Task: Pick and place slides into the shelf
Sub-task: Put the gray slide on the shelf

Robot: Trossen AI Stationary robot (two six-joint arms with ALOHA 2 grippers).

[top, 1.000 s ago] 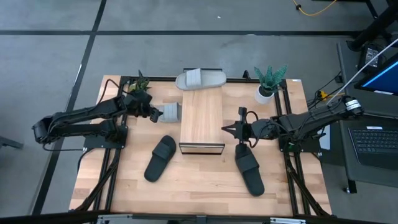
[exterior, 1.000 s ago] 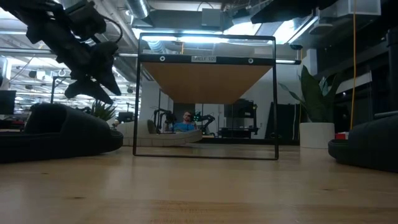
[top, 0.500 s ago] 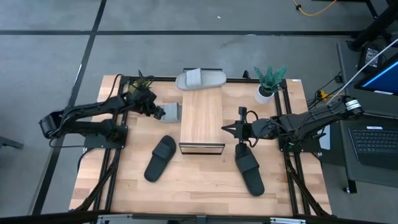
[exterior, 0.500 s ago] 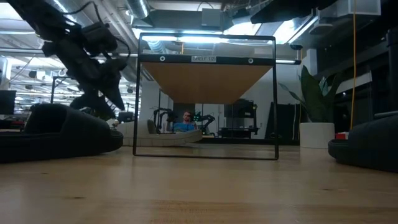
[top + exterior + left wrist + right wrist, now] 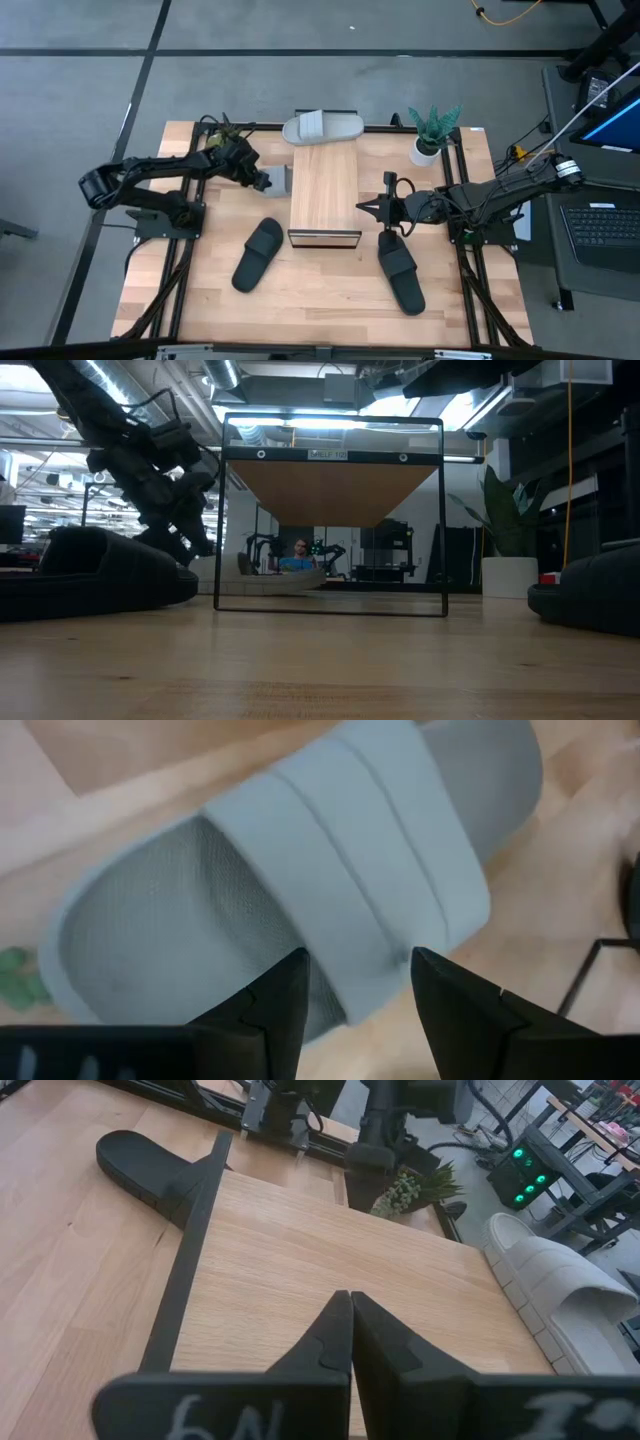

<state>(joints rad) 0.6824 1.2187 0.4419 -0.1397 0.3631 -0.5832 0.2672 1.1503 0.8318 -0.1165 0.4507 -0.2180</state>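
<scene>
My left gripper should next grab the light grey slide by its ribbed strap (image 5: 275, 180). Then it can put the light grey slide on top of the shelf (image 5: 324, 190).
A light grey slide (image 5: 277, 180) lies on the table partly under the shelf, sticking out at its left side; its ribbed strap (image 5: 350, 870) fills the left wrist view. My left gripper (image 5: 262, 181) (image 5: 355, 990) is open, low over that slide, with a finger on either side of the strap's end. A second grey slide (image 5: 322, 127) lies at the far end of the shelf (image 5: 324, 190). Two black slides (image 5: 258, 254) (image 5: 400, 270) lie near the shelf's near corners. My right gripper (image 5: 368, 208) (image 5: 350, 1325) is shut and waits beside the shelf's right edge. My left gripper's open fingers (image 5: 285, 995) come at the grey slide from above, slanting, and straddle the strap's end (image 5: 400, 960) where it meets the sole. I cannot tell whether they touch it. The slide lies flat on the table.
A potted plant in a white pot (image 5: 430, 135) stands at the table's far right, and a small plant (image 5: 225, 133) stands by the left arm. In the low view the shelf frame (image 5: 330, 510) stands mid-table, between the black slides (image 5: 90, 570) (image 5: 590, 595). A laptop (image 5: 600, 225) sits off the table's right side.
My left gripper has moved toward the shelf and down onto the grey slide partly under it, staying open. The slide has kept its place.
</scene>
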